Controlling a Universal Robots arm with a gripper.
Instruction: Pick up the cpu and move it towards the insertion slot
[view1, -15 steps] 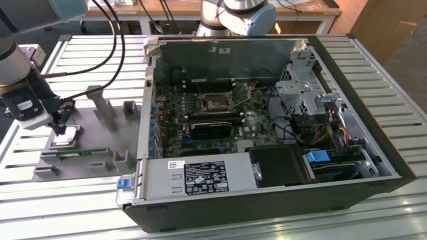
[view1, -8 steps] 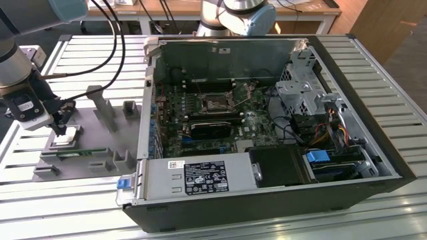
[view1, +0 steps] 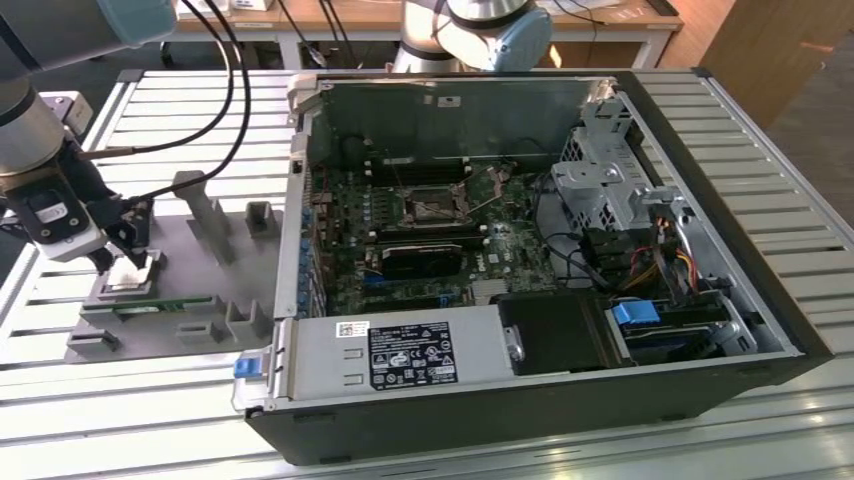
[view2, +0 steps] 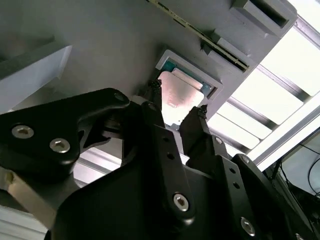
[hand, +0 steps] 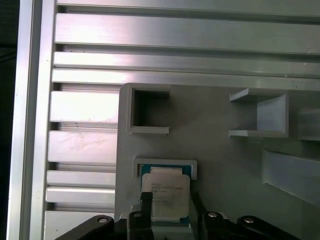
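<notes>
My gripper grabs the cpu's exposed side edges next, since the nest's raised side wraps the end of the cpu (view1: 130, 281).
The cpu (view1: 130, 281) is a small silvery-white square lying in a raised nest on the grey fixture plate (view1: 214, 285), at the exterior view's left. My gripper (view1: 124, 262) is down over it and open, one black fingertip on each side of the chip. Both wrist views show the cpu (view2: 178, 91) (hand: 165, 192) between the fingers of my gripper (view2: 177, 100) (hand: 170, 200), still seated in its nest. I cannot tell whether the pads touch its edges. The insertion slot (view1: 430, 204), a silver-framed socket, sits on the motherboard inside the open computer case, far from the gripper.
The open computer case (view1: 534, 330) takes up the middle and the exterior view's right, its near wall standing between the plate and the motherboard. Grey upright holders (view1: 200, 210) rise from the fixture plate, and a green circuit strip (view1: 163, 303) lies beside the nest. A slatted aluminium table (view1: 200, 110) lies beneath everything.
</notes>
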